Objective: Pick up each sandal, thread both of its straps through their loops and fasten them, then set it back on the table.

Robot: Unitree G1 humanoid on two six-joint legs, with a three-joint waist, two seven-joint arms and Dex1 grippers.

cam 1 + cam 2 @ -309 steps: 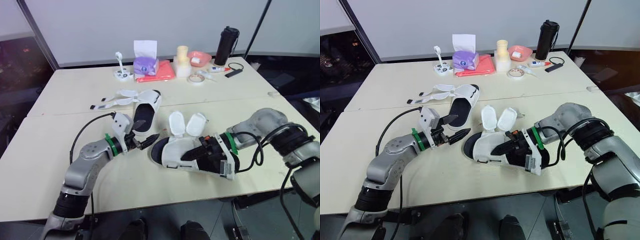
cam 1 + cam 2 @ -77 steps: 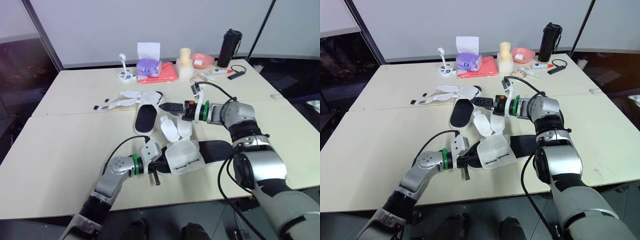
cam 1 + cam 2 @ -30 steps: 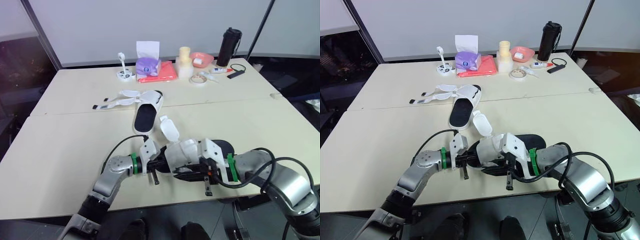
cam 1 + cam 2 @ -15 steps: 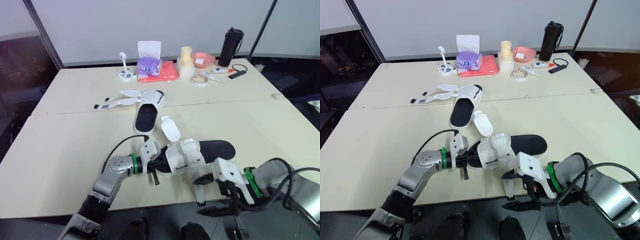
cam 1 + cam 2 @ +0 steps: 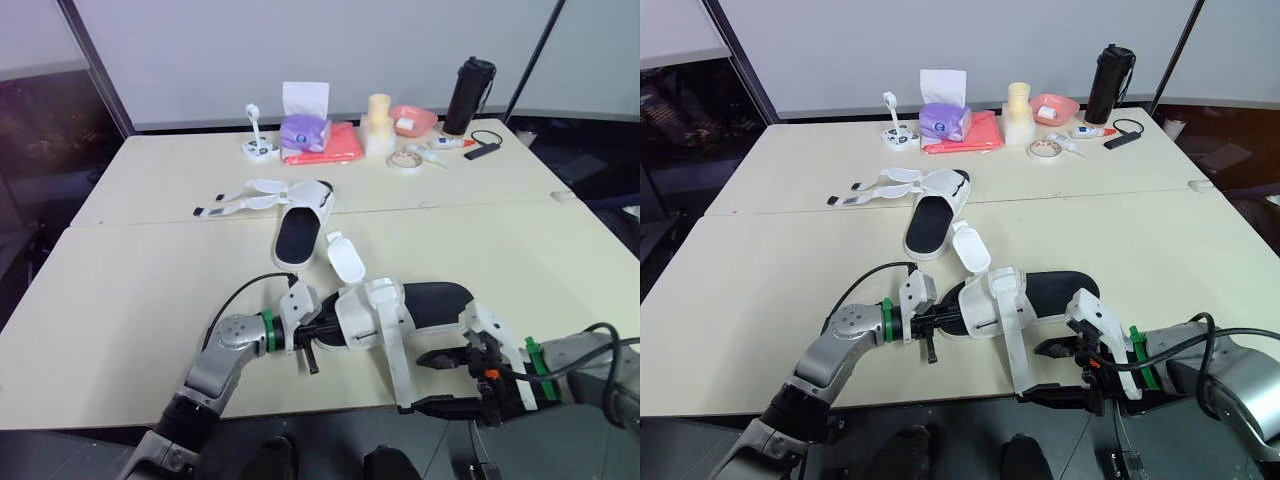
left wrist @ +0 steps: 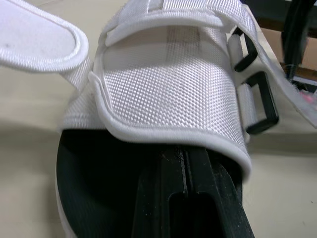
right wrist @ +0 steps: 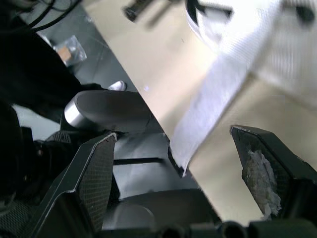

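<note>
The near sandal's strap lies slack, with only its end hanging free past the table's front edge. Next, my right gripper needs to grab that loose end (image 5: 403,403) to bring it back up over the sandal.
The near sandal (image 5: 400,308), white upper on a black sole, lies by the table's front edge. My left gripper (image 5: 314,336) is shut on its toe end; in the left wrist view the fingers (image 6: 190,198) reach under the white upper (image 6: 168,94) beside two black loops (image 6: 257,101). One long strap (image 5: 394,365) runs from the sandal down over the table edge. My right gripper (image 5: 436,381) hangs open off that edge, the strap end (image 7: 213,99) loose between its fingers (image 7: 94,183). The second sandal (image 5: 300,215) lies farther back, its straps (image 5: 235,203) spread out.
The near sandal's other strap flap (image 5: 346,261) lies open on the table. At the back stand a purple tissue box (image 5: 305,130), a red cloth (image 5: 335,145), a cream container (image 5: 378,122), a pink bowl (image 5: 412,118), a tape roll (image 5: 405,160) and a black bottle (image 5: 472,92).
My right gripper has drawn back from the sandal past the table's front edge and opened. The long strap now stretches out over the edge. The left gripper has closed on the sandal.
</note>
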